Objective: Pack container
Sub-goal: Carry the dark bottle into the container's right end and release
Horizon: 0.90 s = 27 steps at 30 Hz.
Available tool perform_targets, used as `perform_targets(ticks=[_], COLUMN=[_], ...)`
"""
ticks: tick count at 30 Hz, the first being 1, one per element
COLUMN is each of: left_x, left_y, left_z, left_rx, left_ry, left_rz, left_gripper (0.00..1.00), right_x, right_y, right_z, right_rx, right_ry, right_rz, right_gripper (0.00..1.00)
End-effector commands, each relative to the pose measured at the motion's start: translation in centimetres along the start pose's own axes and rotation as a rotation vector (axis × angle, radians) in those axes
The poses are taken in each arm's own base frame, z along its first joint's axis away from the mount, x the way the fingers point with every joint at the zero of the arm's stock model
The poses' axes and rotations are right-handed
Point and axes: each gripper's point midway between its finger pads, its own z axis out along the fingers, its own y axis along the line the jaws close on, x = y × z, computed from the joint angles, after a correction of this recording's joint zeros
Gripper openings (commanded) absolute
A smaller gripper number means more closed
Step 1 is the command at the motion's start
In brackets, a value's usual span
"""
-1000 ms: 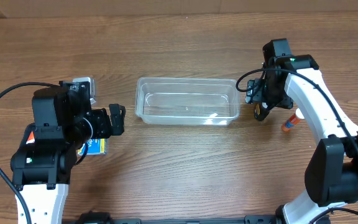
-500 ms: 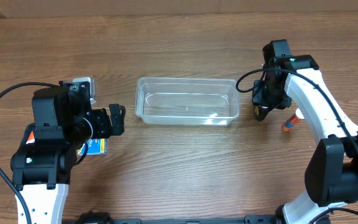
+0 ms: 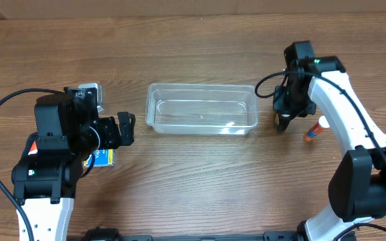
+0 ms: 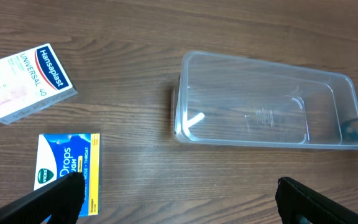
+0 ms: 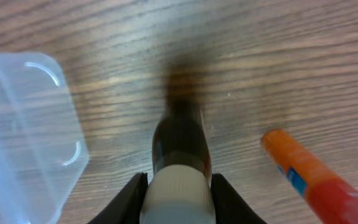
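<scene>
I should move the bottle toward the tub before my right gripper lets go of it. Only wood is below the bottle, so the bottle would miss the tub if I opened now.
The container (image 3: 202, 108) is a clear shallow tub lying empty at mid-table; its rim (image 4: 185, 93) also shows in the left wrist view and a corner (image 5: 23, 124) in the right wrist view. My right gripper (image 3: 281, 119) sits just off the tub's right end. In the right wrist view the right gripper (image 5: 179, 186) is shut on a small dark bottle with a white cap (image 5: 180, 149), held low over the wood. My left gripper (image 3: 126, 128) stands wide open left of the tub, with nothing between its fingers (image 4: 67, 193).
An orange tube (image 3: 313, 131) lies right of the right gripper, close to the bottle (image 5: 309, 174). A blue Vicks drops box (image 4: 67, 165) lies under the left fingers. A white Hansaplast box (image 4: 23, 79) lies farther left.
The right gripper's jaws have closed on the small bottle beside the tub's right end. The left arm and the tub have not moved.
</scene>
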Motion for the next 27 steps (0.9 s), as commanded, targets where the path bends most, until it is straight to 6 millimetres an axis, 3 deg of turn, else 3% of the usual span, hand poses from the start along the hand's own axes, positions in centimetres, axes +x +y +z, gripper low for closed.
perform_targets(ticks=[1,2,5,7,9,14,16,23,27], left_x=[-0.8,-0.8,-0.8,-0.8,-0.8,-0.8,-0.8,-0.9,-0.9], left_y=[-0.4,-0.4,-0.4,-0.4,-0.4,-0.4,-0.4,-0.4,-0.4], left_z=[-0.5,-0.5,-0.5,-0.5,-0.5,-0.5,-0.5,-0.5,-0.5], left_rx=[0.008,0.008,0.008,0.008,0.008,0.008,0.008,0.008,0.008], left_ry=[-0.025,-0.025,-0.025,-0.025,-0.025,-0.025,-0.025,-0.025,-0.025], left_rz=[0.032,0.032,0.032,0.032,0.032,0.032,0.032,0.032,0.032], left_gripper=[1.0,1.0,1.0,1.0,1.0,1.0,1.0,1.0,1.0], right_x=[-3.9,-4.1,-3.9,-3.4,-2.6,-1.4,-1.3,-0.9,-1.0], right_y=[0.9,1.1,2.9,4.8,6.7,10.7,11.1,11.8,12.0], right_z=[-8.3,-9.5,-16.5,-18.4,-18.6,-16.4,-14.8,-5.9,-3.5], right_rx=[-0.059,-0.066,-0.117,-0.16,-0.19,-0.207,-0.192,-0.161,-0.159], right_ry=[-0.205,-0.227,-0.341,-0.366,-0.359,-0.276,-0.237,-0.155,-0.162], right_rz=[0.007,0.003,-0.039,-0.048,-0.05,0.005,0.033,0.029,0.024], right_gripper=[0.04,0.04,0.04,0.04,0.04,0.04,0.04,0.04,0.04])
